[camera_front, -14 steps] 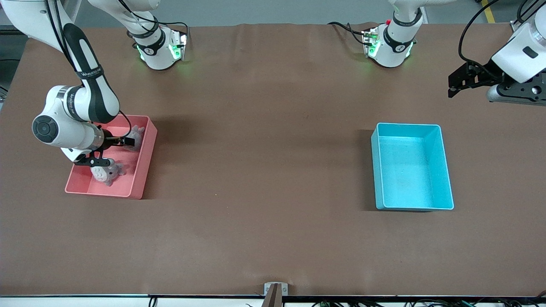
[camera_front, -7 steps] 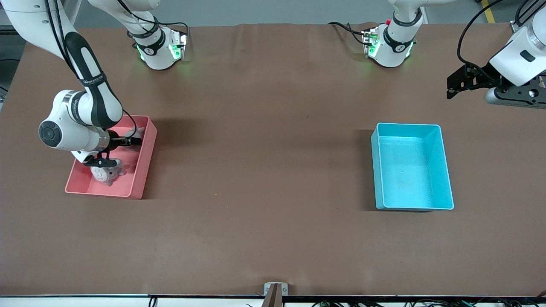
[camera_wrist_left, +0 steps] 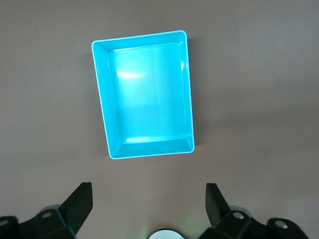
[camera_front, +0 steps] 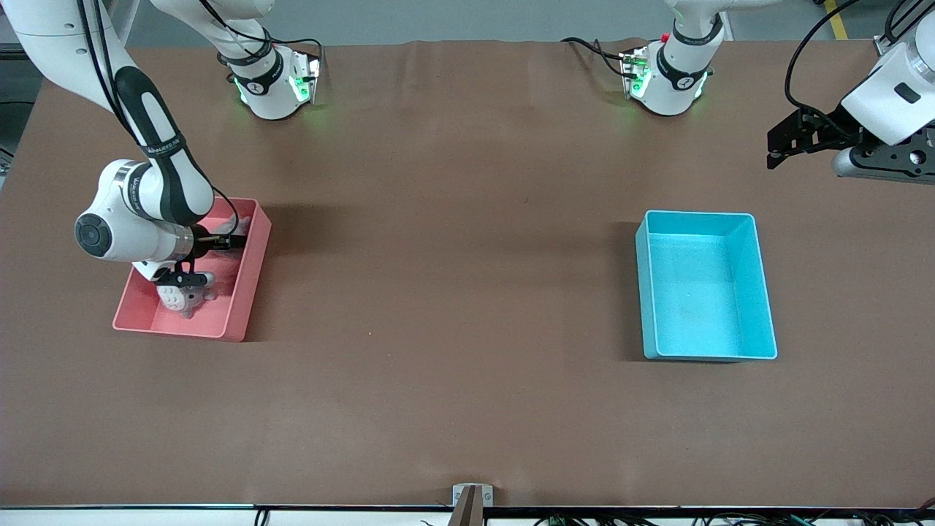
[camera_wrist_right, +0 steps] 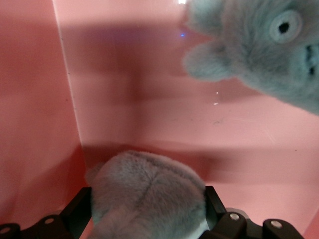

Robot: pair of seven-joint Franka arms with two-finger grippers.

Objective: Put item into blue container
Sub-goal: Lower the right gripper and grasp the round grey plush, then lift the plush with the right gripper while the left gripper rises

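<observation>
My right gripper's fingertips sit on either side of the grey plush toy (camera_wrist_right: 149, 191) in the wrist view, so I need to close my right gripper.
The blue container (camera_front: 762, 292) (camera_wrist_left: 102, 99) stands empty toward the left arm's end of the table. My right gripper (camera_front: 203, 259) (camera_wrist_right: 148, 199) is down inside a pink bin (camera_front: 248, 292). It is open, with one finger on each side of a grey plush toy (camera_wrist_right: 149, 191) that fills the gap. A second grey plush with a round eye (camera_wrist_right: 259, 45) lies close by in the bin. From the front I see grey fur (camera_front: 238, 228) and a pale dotted belly (camera_front: 181, 296) around the hand. My left gripper (camera_front: 773, 150) (camera_wrist_left: 148, 199) waits open and empty above bare table beside the blue container.
The pink bin's walls (camera_wrist_right: 35, 99) stand close around the right gripper. Both robot bases (camera_front: 274, 84) (camera_front: 668, 77) stand at the table's edge farthest from the front camera. Brown tabletop (camera_front: 453, 277) stretches between the two bins.
The right gripper has sunk deeper into the pink bin around the plush, and its fingers are still wide open. The left arm has barely shifted.
</observation>
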